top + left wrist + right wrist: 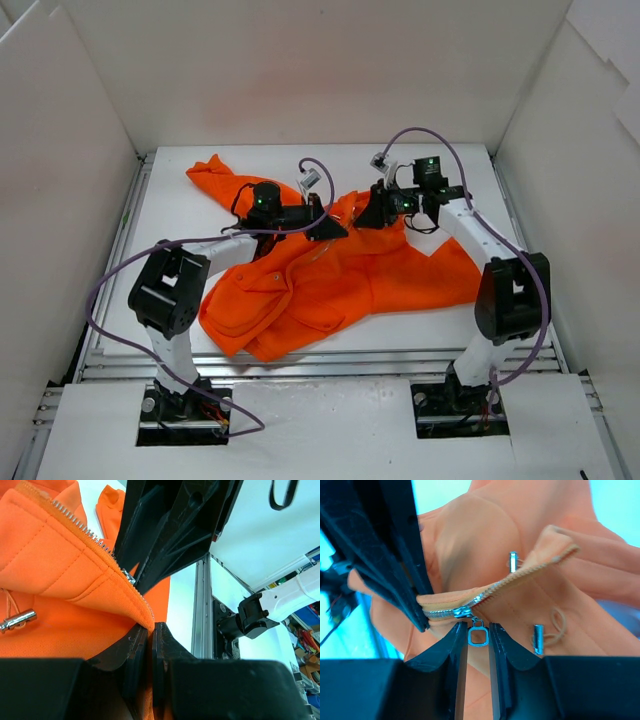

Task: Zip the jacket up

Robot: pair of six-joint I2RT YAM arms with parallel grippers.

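Note:
The zipper slider would come along if I lifted my right gripper now, because my right gripper's fingers close on both sides of its square pull tab.
The orange jacket (330, 280) lies spread on the white table (460, 180), collar end towards the back. My left gripper (335, 228) is shut on the jacket's front edge (125, 600), with orange fabric pinched between its pads just below the zipper teeth (80, 525). My right gripper (365, 215) faces it closely. In the right wrist view the silver zipper slider (462, 612) sits on the teeth, and its square pull tab (476, 621) hangs between my right gripper (478, 630) fingers, which touch both its sides.
White walls enclose the table on three sides. One sleeve (215, 175) trails to the back left. Metal cord ends (538, 639) hang from the jacket near the zipper. A rail (200, 610) runs along the table's edge.

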